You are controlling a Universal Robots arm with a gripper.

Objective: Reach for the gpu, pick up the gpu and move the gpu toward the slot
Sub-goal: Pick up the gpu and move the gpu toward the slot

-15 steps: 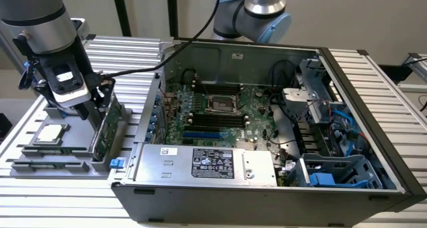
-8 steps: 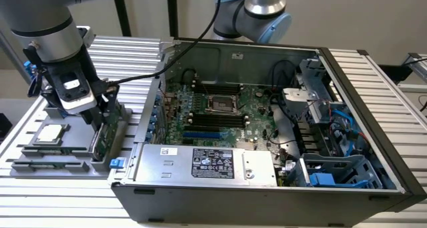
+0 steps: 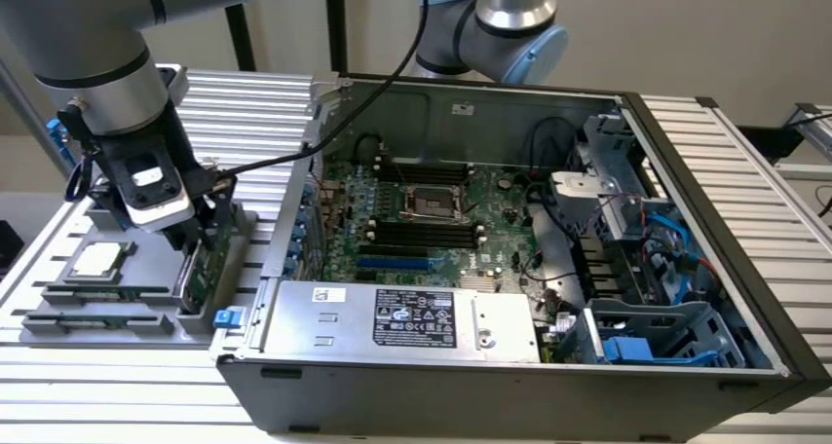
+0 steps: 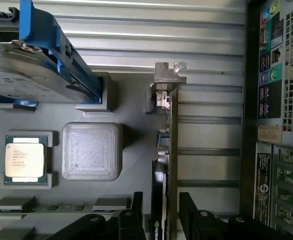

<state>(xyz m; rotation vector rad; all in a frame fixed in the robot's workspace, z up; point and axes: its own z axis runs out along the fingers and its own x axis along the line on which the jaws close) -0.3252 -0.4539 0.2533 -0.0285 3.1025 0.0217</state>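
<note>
Next, my gripper grips the GPU across its exposed top edge, since the grey holder closes in the GPU's ends and lower edge.
The gpu stands on its edge in a grey holder outside the open computer case, on the exterior view's left. In the wrist view the gpu appears edge-on as a thin green strip with its silvery bracket at the far end. My gripper is lowered over the card's top edge. In the wrist view, the gripper is open, with one dark finger on each side of the card and a small gap to it. The blue slot lies on the motherboard inside the case.
A square processor chip sits in the holder beside a ribbed grey block. A silver hard drive with blue rails stands further along. The case wall rises close beside the card. A power supply fills the case's front.
</note>
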